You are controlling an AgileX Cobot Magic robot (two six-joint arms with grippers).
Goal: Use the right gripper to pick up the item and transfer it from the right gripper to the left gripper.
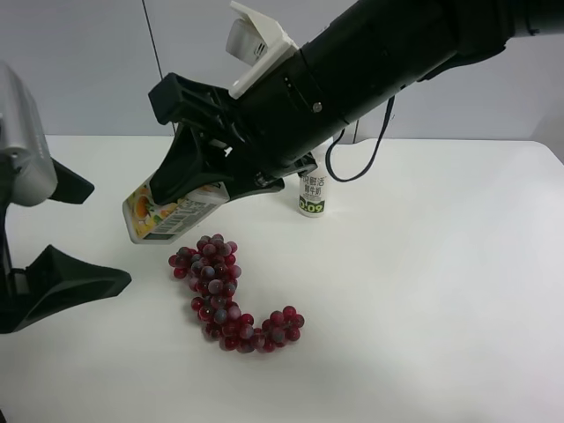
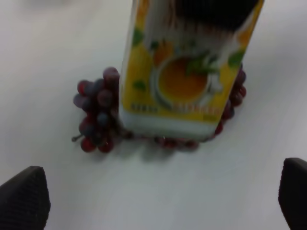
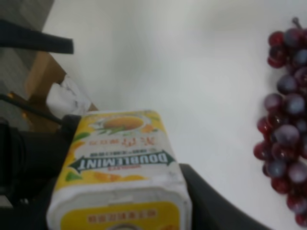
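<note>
I will next grab the carton by its fruit-printed end (image 1: pixel 152 216) (image 3: pixel 119 182) with my left gripper, to take the carton from my right gripper.
My right gripper (image 1: pixel 181 189), the all-black arm with a white block on its wrist, is shut on the item (image 1: pixel 167 211), a cream and yellow carton with fruit print and a green label. It holds the carton tilted in the air above the table, just beyond the grapes. The right wrist view shows the carton (image 3: pixel 120 167) between the black fingers (image 3: pixel 29 163). My left gripper (image 1: pixel 88 233), with the silver-grey housing, is open and empty at the exterior view's left, a short gap from the carton. In the left wrist view the carton (image 2: pixel 184 72) hangs ahead of the open fingertips (image 2: pixel 24 196).
A bunch of red grapes (image 1: pixel 225 295) lies on the white table (image 1: pixel 441 308) below the carton; it also shows in the wrist views (image 3: pixel 288 134) (image 2: pixel 96 110). A white milk bottle (image 1: pixel 312 194) stands behind the right arm. A black cable hangs near it.
</note>
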